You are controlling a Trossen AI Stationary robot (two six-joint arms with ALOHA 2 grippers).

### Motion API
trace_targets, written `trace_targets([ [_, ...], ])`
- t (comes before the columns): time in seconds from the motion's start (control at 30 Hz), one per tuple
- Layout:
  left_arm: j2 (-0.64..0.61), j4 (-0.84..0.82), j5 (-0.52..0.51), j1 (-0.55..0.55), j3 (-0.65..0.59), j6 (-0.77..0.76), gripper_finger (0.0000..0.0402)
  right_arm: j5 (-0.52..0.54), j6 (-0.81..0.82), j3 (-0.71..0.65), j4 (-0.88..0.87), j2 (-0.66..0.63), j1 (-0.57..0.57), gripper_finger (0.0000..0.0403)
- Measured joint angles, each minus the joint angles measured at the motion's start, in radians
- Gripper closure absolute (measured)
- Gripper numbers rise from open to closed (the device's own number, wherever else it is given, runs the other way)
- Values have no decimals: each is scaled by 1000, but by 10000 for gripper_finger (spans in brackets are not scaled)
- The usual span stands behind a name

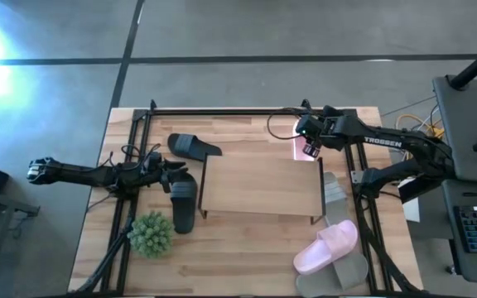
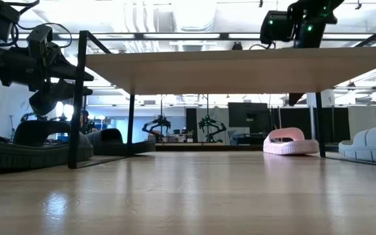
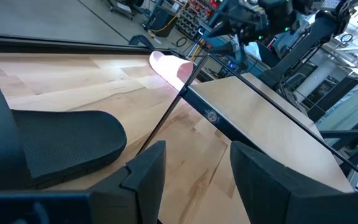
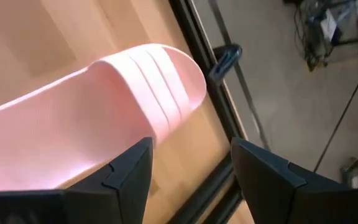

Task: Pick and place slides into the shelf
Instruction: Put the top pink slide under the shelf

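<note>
My right gripper should next grab the pale pink slide by its strap's edge (image 4: pixel 135 93), then take it to the shelf.
The shelf (image 1: pixel 262 186) stands mid-table on thin dark legs. My left gripper (image 1: pixel 179 174) is open and hovers at the shelf's left end, with one black slide (image 1: pixel 183 203) just near of it and another black slide (image 1: pixel 193 146) farther off. In the left wrist view that gripper (image 3: pixel 194 180) has a black slide (image 3: pixel 48 146) beside it, sole on the table. My right gripper (image 4: pixel 191 174) is open, raised above a pale pink slide (image 4: pixel 92 118) lying behind the shelf's far right corner (image 1: pixel 296 147). Its fingertips hang lower than the shelf top (image 2: pixel 240 68).
A second pink slide (image 1: pixel 328 246) lies near the table's right near corner, overlapping a grey-beige slide (image 1: pixel 350 273). Another grey-beige slide (image 1: pixel 335 194) sits right of the shelf. A small green plant (image 1: pixel 150 234) stands near-left. Dark frame rails (image 1: pixel 222 112) run along the table's edges.
</note>
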Motion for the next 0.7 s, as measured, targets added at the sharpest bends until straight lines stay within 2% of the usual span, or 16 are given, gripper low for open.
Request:
trace_targets([
  [0.23, 0, 0, 0, 0, 0, 0, 236, -2, -154, 3, 161, 74, -40, 193],
  [0.6, 0, 0, 0, 0, 0, 0, 236, -41, -271, 17, 150, 198, -103, 193],
  [0.7, 0, 0, 0, 0, 0, 0, 236, -92, -284, 14, 143, 213, -117, 193],
])
